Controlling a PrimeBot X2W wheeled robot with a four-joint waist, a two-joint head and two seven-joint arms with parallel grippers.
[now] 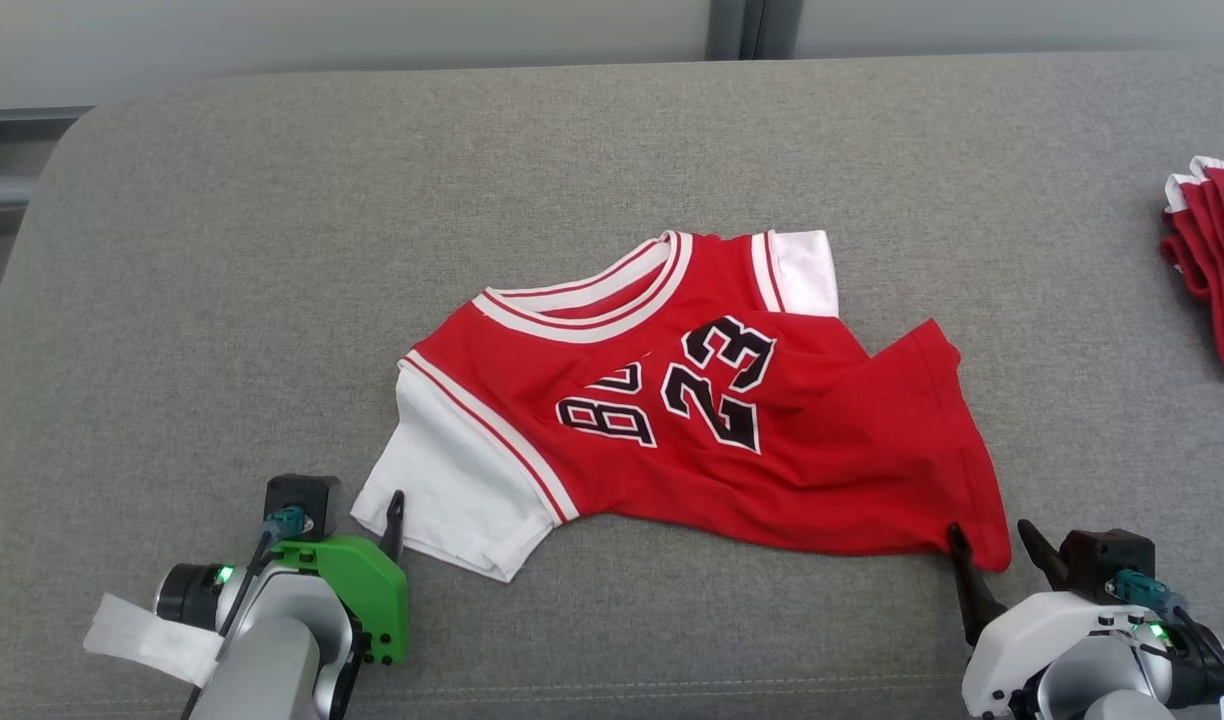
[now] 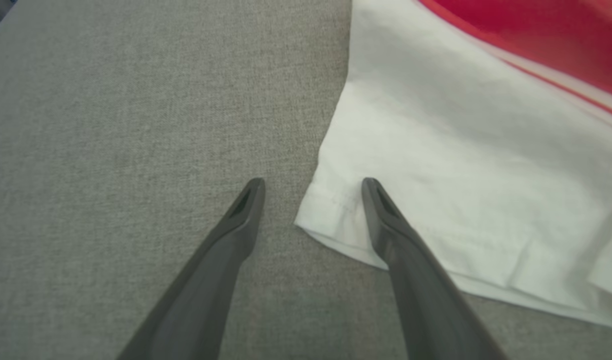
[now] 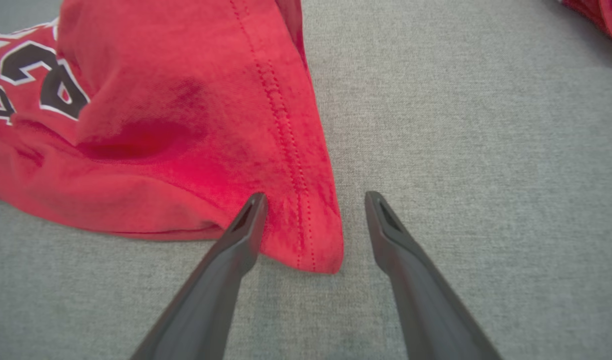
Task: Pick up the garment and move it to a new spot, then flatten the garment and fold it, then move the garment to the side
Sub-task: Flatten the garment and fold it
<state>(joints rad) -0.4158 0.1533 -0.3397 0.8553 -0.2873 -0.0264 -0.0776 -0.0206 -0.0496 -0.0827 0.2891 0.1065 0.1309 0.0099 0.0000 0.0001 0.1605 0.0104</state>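
Observation:
The jersey lies slack on the cushion [image 1: 272, 260]. My right gripper should next pinch it by its red hem corner [image 1: 993, 554], where a narrow edge sticks out.
A red jersey [image 1: 732, 440] with a black "23" and white sleeves lies crumpled, face up, on the grey cushion [image 1: 272, 260]. My left gripper [image 1: 368, 514] is open at the near corner of the jersey's white sleeve [image 2: 436, 165]. In the left wrist view that corner sits between the fingers of the left gripper [image 2: 313, 184]. My right gripper [image 1: 988, 532] is open at the jersey's red hem corner [image 3: 306, 235]. The corner lies inside the gap of the right gripper [image 3: 316, 196], close to its left finger. Neither gripper is holding any cloth.
A second pile of red and white cloth [image 1: 1212, 260] lies at the cushion's far right edge, and its corner shows in the right wrist view [image 3: 598, 15]. The cushion's rounded left edge [image 1: 32, 230] drops off beside a wall.

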